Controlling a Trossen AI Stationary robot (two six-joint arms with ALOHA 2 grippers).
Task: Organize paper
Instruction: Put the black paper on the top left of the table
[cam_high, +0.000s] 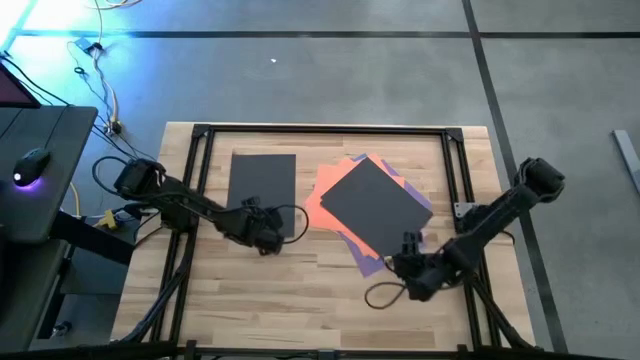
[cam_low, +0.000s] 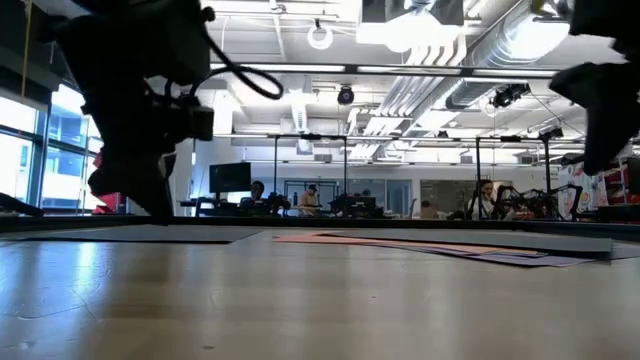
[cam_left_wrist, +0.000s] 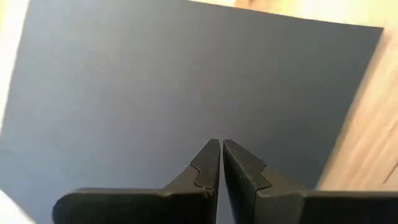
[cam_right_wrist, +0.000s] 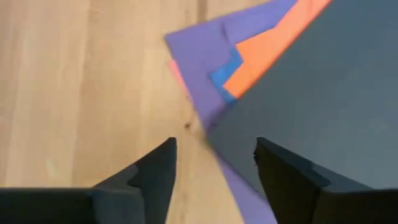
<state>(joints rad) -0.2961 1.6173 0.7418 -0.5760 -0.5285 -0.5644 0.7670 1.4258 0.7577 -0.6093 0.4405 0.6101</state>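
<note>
The top dark grey sheet needs to be lifted off the stack. My right gripper will next pinch it by its corner over the purple sheet.
A dark grey sheet lies flat on the table's left half. My left gripper is shut above its near right part. On the right half lies a fanned stack, turned askew: a dark grey sheet on top, with orange, blue, purple and pink sheets showing beneath it. My right gripper is open above the stack's near corner, one finger on either side of it, touching nothing. My left gripper comes from above, pointing down, and its shut fingertips are just above the left dark sheet's top face near its near right corner. The sheet lies flat on the table. In the low view the fingertip comes near table level.
A black metal frame runs round the wooden table, with rails along the left and right sides. Bare wood lies between the two paper areas and along the near edge. A desk with a mouse stands off the table's left.
</note>
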